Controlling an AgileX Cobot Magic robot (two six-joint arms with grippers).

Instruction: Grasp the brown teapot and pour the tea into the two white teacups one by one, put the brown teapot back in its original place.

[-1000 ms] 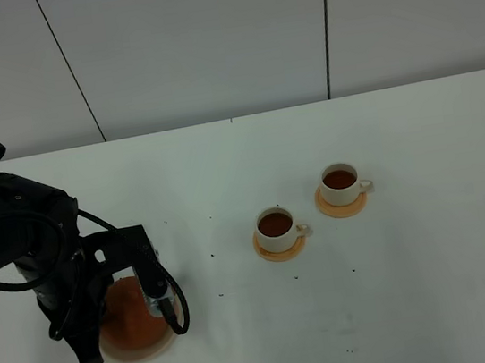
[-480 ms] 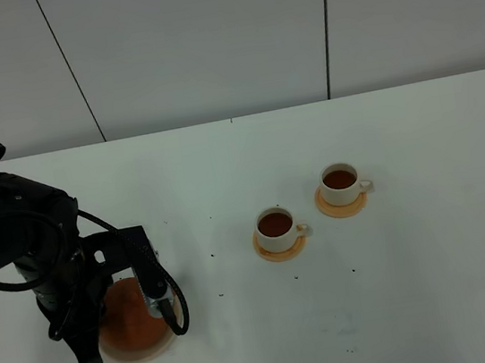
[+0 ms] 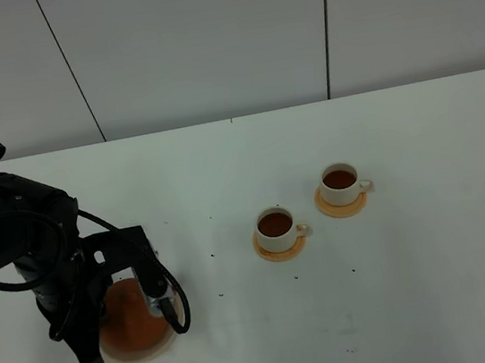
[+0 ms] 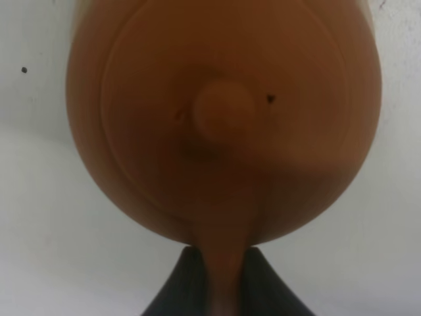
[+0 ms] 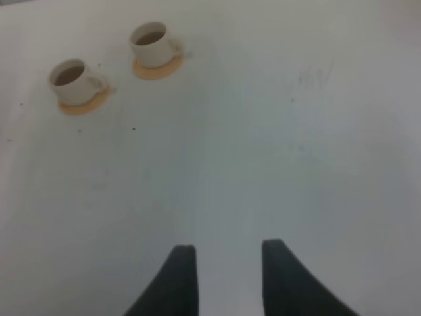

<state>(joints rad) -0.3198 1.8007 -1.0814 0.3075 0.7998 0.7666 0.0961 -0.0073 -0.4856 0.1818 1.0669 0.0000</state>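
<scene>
The brown teapot's base sits on the pale beige coaster, whose rim shows around the teapot's base, so it is now time for my left gripper to open and release the teapot.
The brown teapot point(image 3: 131, 313) sits at the table's front left on the pale beige coaster point(image 3: 160, 345), whose rim shows around it. My left arm point(image 3: 55, 262) stands over it. In the left wrist view my left gripper point(image 4: 223, 283) is shut on the loop handle of the teapot point(image 4: 223, 112), seen from above with its knob lid. The two white teacups point(image 3: 275, 228) point(image 3: 340, 183) stand on orange coasters near the middle, both holding dark tea point(image 3: 275, 224). They also show in the right wrist view point(image 5: 71, 78) point(image 5: 151, 41). My right gripper point(image 5: 227, 276) is open and empty, far from the cups.
The white table point(image 3: 419, 283) carries a few small dark specks point(image 3: 213, 256) between the teapot and the cups. A grey panelled wall point(image 3: 205, 42) rises behind the table's far edge.
</scene>
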